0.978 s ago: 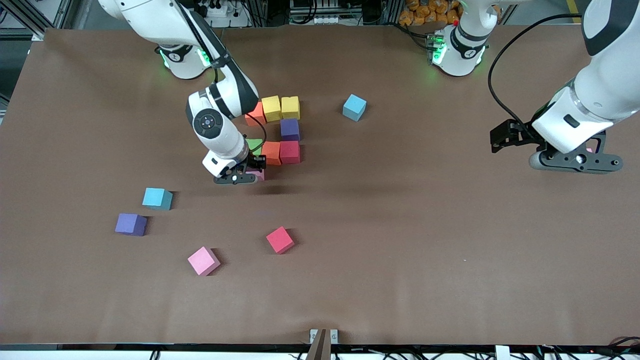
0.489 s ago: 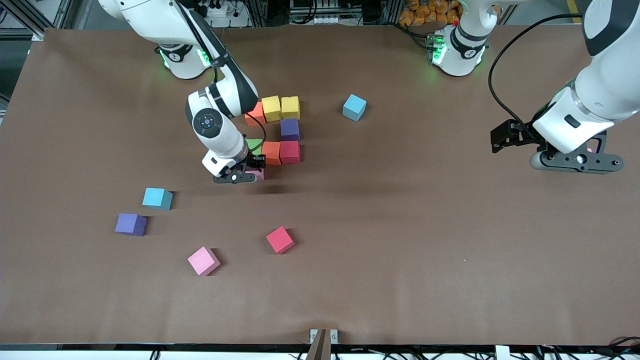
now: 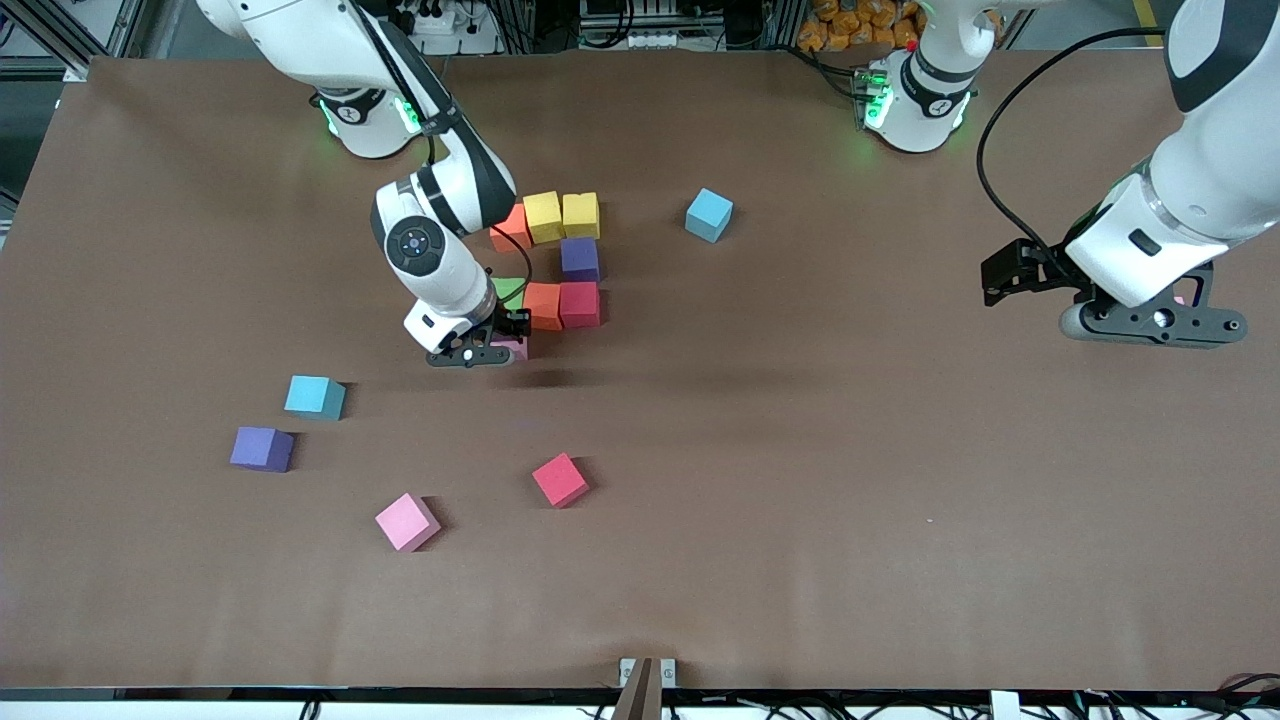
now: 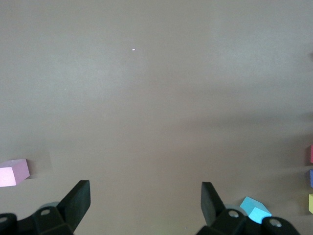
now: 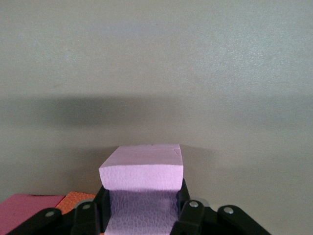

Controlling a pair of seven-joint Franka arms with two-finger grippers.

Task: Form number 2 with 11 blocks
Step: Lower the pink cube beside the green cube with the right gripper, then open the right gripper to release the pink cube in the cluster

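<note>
The pink block point(image 3: 513, 348) is low on the tabletop beside the orange block and would stay in the row, so my right gripper opens now.
Part of the number 2 lies near the right arm's base: an orange block point(image 3: 512, 226), two yellow blocks point(image 3: 562, 215), a purple one point(image 3: 580, 259), a red one point(image 3: 579, 304), an orange one point(image 3: 543, 306) and a green one point(image 3: 508, 291). My right gripper point(image 3: 490, 351) point(image 5: 142, 196) is shut on a pink block point(image 3: 513, 349) point(image 5: 142, 171), low at the table just camera-side of the green block. The left gripper point(image 3: 1150, 322) point(image 4: 145, 196) hangs open and idle over the left arm's end of the table, nothing between its fingers.
Loose blocks: light blue point(image 3: 709, 215) beside the figure; light blue point(image 3: 315, 396), purple point(image 3: 262, 448), pink point(image 3: 407, 521) and red point(image 3: 560, 480) nearer the camera. Another pink block point(image 4: 13, 172) lies off to one side of the left gripper.
</note>
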